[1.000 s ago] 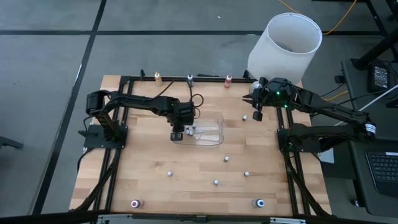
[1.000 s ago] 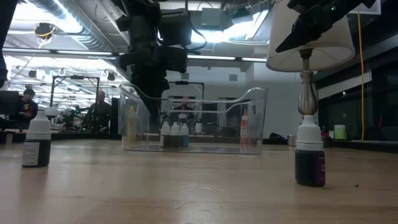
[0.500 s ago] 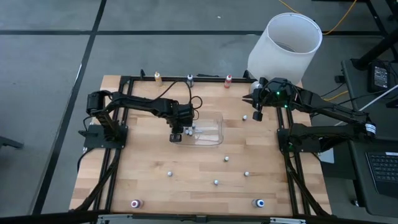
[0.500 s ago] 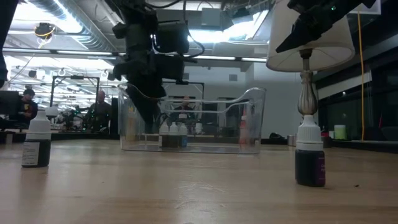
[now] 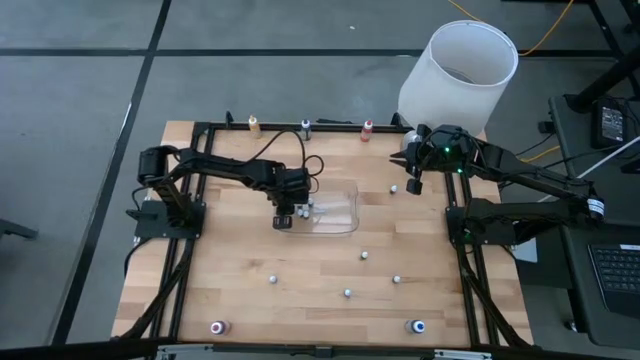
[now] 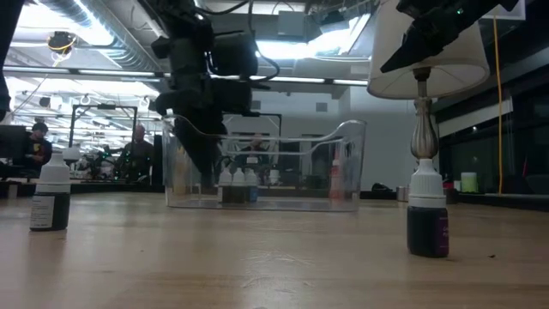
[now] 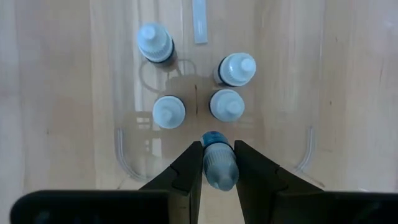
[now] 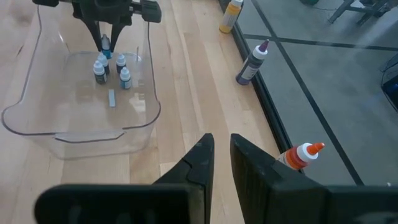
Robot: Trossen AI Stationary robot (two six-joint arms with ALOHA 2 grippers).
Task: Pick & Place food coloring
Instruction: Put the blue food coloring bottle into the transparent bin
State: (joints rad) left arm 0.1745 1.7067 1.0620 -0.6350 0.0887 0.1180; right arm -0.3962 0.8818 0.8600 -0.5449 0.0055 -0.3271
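Note:
The robot's left gripper is ready to open: the tiny bottle (image 7: 219, 163) is low inside the clear container beside the standing bottles, so the bottle would stand there.
My left gripper (image 5: 284, 210) (image 7: 219, 146) points down into the left end of a clear plastic container (image 5: 338, 215) (image 6: 347, 163) and is shut on a tiny food coloring bottle (image 7: 219, 169) with bluish contents. Four more tiny pale-capped bottles (image 7: 227, 104) stand on their bases on the container floor just beyond it, also visible in the low view (image 6: 236, 184). My right gripper (image 5: 411, 178) (image 8: 222, 149) hovers over the table's far right part, holding nothing, its fingers a narrow gap apart. My left gripper pinches the tiny bluish bottle (image 7: 217, 158) between its two fingers, one on each side. It comes from above, pointing down. The bottle stands upright in the hold, inside the container's left end wall. I cannot tell whether its base touches the floor.
Larger coloured bottles stand along the far edge: yellow (image 5: 254, 124), dark purple (image 5: 305, 127), red (image 5: 368, 130). Two more stand at the near edge (image 5: 218, 327) (image 5: 417, 327). Small pale round-topped things (image 5: 347, 293) are scattered on the near half. A white-shaded lamp (image 5: 460, 70) stands at the far right corner.
My left gripper has moved down a little over the container's left end, still shut on the tiny bottle. My right arm has kept still.

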